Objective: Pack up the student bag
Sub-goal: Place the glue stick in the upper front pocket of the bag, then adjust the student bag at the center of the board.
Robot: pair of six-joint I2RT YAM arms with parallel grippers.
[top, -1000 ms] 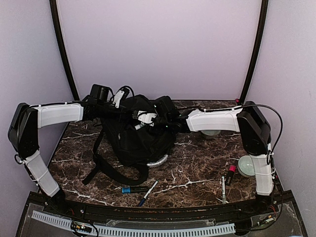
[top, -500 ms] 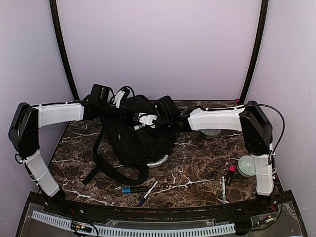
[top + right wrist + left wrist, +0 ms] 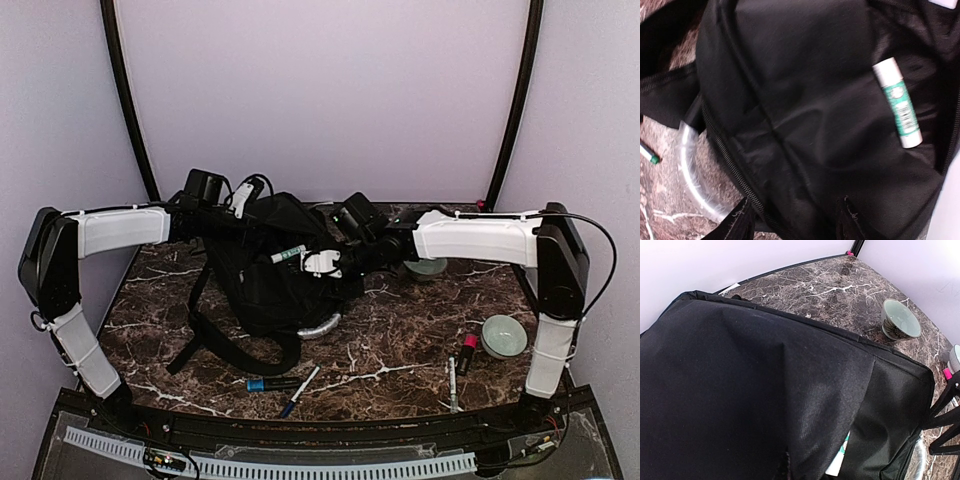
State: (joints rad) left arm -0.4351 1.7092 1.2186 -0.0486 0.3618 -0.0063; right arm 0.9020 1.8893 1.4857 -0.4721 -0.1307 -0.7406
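My right gripper will grab the bag next by the fold of its front panel [image 3: 335, 289] [image 3: 796, 212], so the bag's opening stays free to take things.
The student bag [image 3: 270, 285] lies black and slumped in the middle of the table, its mouth open. My left gripper [image 3: 255, 218] is shut on the bag's upper flap and holds it up; in the left wrist view that black fabric [image 3: 755, 385] hides the fingers. A white and green glue stick [image 3: 897, 102] lies loose inside the opening, also showing as the glue stick [image 3: 287, 254] from above and the glue stick [image 3: 841, 456] under the flap. My right gripper [image 3: 794, 222] hangs open just over the bag's zipped edge, holding nothing; from above the right gripper [image 3: 322, 262] sits right of the stick.
The bag's carry handle, wrapped in clear plastic, pokes out at the front of the bag. A blue-capped marker [image 3: 272, 383] and a pen [image 3: 300, 391] lie near the front edge. At right are another pen [image 3: 452, 382], a pink-tipped item [image 3: 467, 352] and two bowls [image 3: 503, 336] [image 3: 428, 266].
My right gripper has opened and drawn back to the right, leaving the glue stick inside the bag. The left arm has not moved.
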